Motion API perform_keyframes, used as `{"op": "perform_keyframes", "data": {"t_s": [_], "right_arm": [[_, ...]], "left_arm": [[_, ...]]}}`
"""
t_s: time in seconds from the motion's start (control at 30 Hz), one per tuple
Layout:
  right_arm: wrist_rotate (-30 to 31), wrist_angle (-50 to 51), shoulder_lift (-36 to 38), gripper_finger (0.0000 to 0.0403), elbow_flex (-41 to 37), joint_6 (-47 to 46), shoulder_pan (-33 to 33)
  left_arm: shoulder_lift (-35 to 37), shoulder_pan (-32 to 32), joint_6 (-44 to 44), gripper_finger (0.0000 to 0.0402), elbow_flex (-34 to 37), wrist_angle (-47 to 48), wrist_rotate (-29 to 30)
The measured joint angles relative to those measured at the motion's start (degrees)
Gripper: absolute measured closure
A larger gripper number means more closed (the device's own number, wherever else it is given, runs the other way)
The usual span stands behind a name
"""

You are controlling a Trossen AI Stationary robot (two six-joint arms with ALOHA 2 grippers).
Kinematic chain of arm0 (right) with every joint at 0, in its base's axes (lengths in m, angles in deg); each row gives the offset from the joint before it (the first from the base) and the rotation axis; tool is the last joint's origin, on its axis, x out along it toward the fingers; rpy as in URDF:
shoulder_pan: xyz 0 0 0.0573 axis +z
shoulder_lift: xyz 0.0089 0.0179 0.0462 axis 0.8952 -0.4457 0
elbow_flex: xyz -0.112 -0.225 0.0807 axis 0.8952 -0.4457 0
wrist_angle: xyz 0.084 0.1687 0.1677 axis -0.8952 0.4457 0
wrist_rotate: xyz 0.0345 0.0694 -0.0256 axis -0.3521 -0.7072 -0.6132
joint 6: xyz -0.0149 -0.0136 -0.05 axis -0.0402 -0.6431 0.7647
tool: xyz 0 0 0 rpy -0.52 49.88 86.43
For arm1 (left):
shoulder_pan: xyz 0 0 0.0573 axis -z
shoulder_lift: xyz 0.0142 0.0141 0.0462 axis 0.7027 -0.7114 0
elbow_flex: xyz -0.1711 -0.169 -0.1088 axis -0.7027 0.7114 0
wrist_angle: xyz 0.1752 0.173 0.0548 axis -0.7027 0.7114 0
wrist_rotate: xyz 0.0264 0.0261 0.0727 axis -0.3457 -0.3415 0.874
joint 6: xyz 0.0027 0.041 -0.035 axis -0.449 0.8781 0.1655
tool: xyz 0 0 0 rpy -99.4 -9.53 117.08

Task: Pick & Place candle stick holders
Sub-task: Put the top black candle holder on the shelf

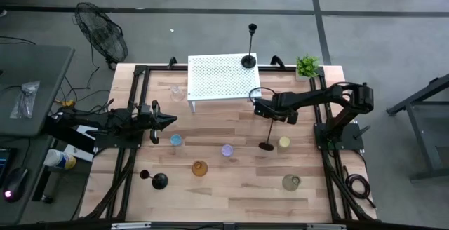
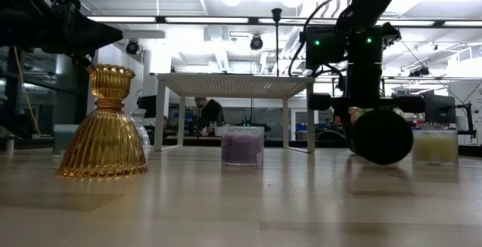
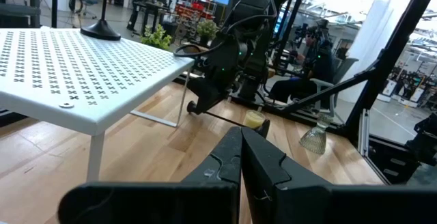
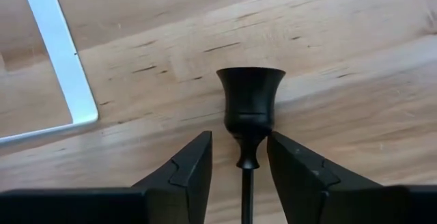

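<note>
The right gripper will close, as its fingers are on both sides of the thin stem [image 4: 247,183] below the cup in the right wrist view, so closing now would hold the stem.
A slim black candle stick holder lies on its side on the table, base [image 1: 266,146] toward the near edge, its round underside [image 2: 382,136] facing the low view. My right gripper [image 4: 240,157] points down over it, open. Its fingers straddle the thin stem [image 4: 247,183] just below the cup [image 4: 250,101], with a gap on both sides. A taller black holder [image 1: 249,60] stands on the white perforated stand [image 1: 223,77]. A short black one [image 1: 158,180] is at the near left. My left gripper [image 1: 168,121] waits shut at the left.
Small glass holders dot the table: blue [image 1: 175,140], purple [image 1: 226,150], amber [image 1: 200,167], yellow [image 1: 283,143] right beside the lying holder's base, and a clear one [image 1: 291,181]. A green potted plant [image 1: 306,66] stands at the far right corner.
</note>
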Motion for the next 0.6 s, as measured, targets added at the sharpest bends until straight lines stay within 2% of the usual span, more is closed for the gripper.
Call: {"op": "perform_keyframes", "data": {"t_s": [0.23,0.6], "right_arm": [[1.07,0.59,-0.02,0.0288,0.0,0.37,0.13],[1.19,0.56,-0.98,0.0341,0.0,0.3,1.03]], "left_arm": [[0.0,0.0,0.0,0.0401,0.0,0.0,0.0],[0.0,0.0,0.0,0.0401,0.0,-0.02,0.0]]}}
